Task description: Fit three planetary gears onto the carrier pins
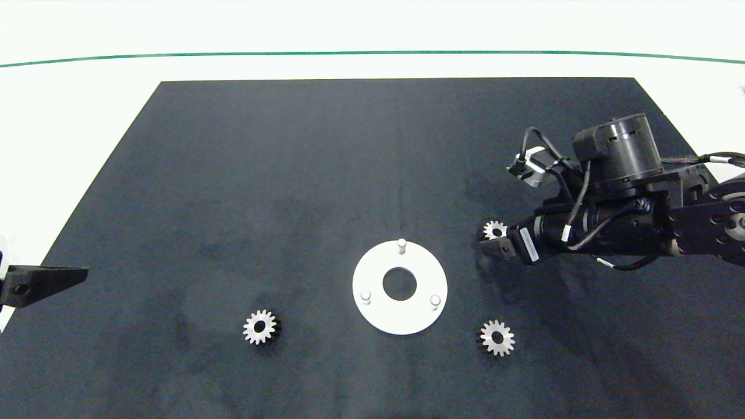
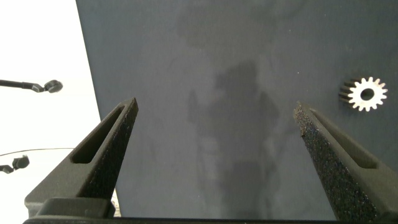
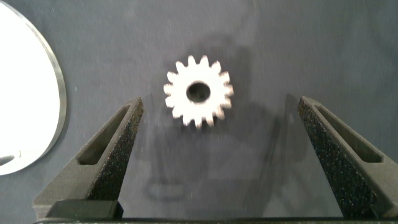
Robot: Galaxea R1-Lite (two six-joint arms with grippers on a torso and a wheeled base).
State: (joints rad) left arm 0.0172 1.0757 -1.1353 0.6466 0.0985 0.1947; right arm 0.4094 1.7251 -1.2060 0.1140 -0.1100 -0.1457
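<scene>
The planetary gear has to fit onto a carrier pin, so my right gripper needs to grab the gear by its toothed rim [image 1: 487,229] next.
The white disc [image 1: 372,273] lies on the mat's near middle, and its three carrier pins [image 1: 401,244] stand bare in a triangle. One planetary gear [image 1: 495,230] lies flat to the right of the disc. My right gripper [image 1: 492,238] is open, low over the mat, with that gear [image 3: 199,92] just past its fingertips and not touching either finger [image 3: 106,162]. A second gear [image 1: 497,337] rests at the disc's near right, and a third [image 1: 260,327] at its near left. My left gripper [image 1: 43,282] stays open at the left edge, holding nothing.
A black mat [image 1: 291,174] covers the white table. A green line [image 1: 372,53] crosses the far side. The disc's edge [image 3: 25,74] shows beside the right gripper. The left wrist view shows the near-left gear [image 2: 367,94] off to one side.
</scene>
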